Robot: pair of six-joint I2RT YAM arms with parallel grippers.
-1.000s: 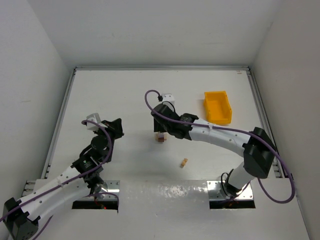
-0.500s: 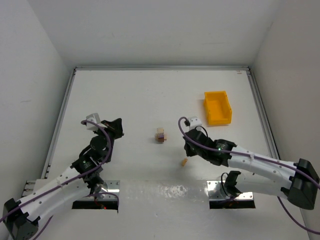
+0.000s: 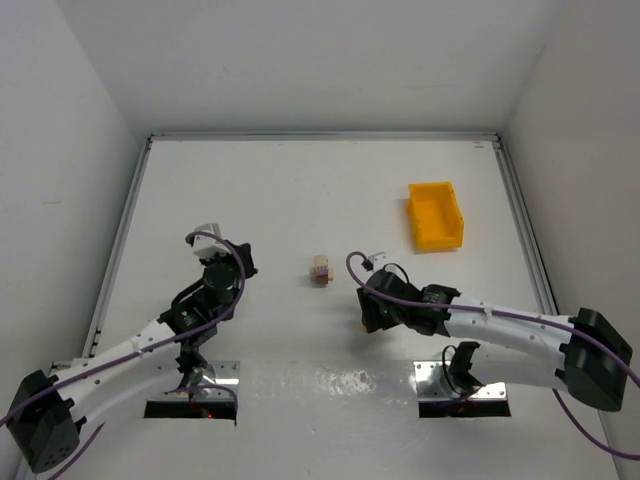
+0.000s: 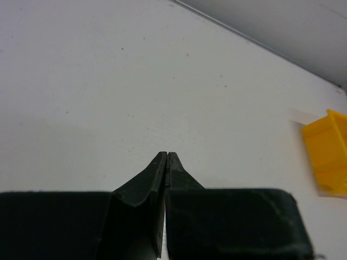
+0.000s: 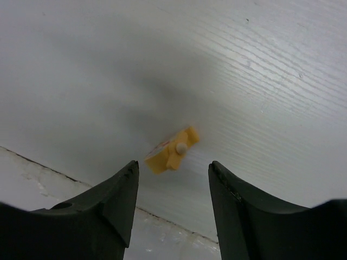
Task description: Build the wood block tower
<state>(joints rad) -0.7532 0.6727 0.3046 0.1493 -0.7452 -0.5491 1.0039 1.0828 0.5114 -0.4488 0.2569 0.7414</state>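
Note:
My right gripper should move toward the block before it closes on the block, because most of the block still shows beyond the open fingers.
The wood block tower (image 3: 321, 270) is a short stack of tiny cubes, pale tan over purple and dark brown, standing mid-table. A loose yellowish-tan block (image 5: 171, 151) with a small peg lies on the table near the front edge. My right gripper (image 5: 173, 165) is open, its two fingers on either side of this block and just short of it, not touching. In the top view the right gripper (image 3: 366, 318) covers that block. My left gripper (image 4: 167, 155) is shut and empty; in the top view it (image 3: 243, 268) is to the left of the tower.
A yellow plastic bin (image 3: 436, 214) stands at the back right and shows at the right edge of the left wrist view (image 4: 328, 157). A pale strip of the table's front edge (image 5: 65, 195) runs just in front of the loose block. White walls enclose the table.
My right arm has left the tower, swung back to the near right, and come down over the loose tan block. My left arm has shifted a little right and forward.

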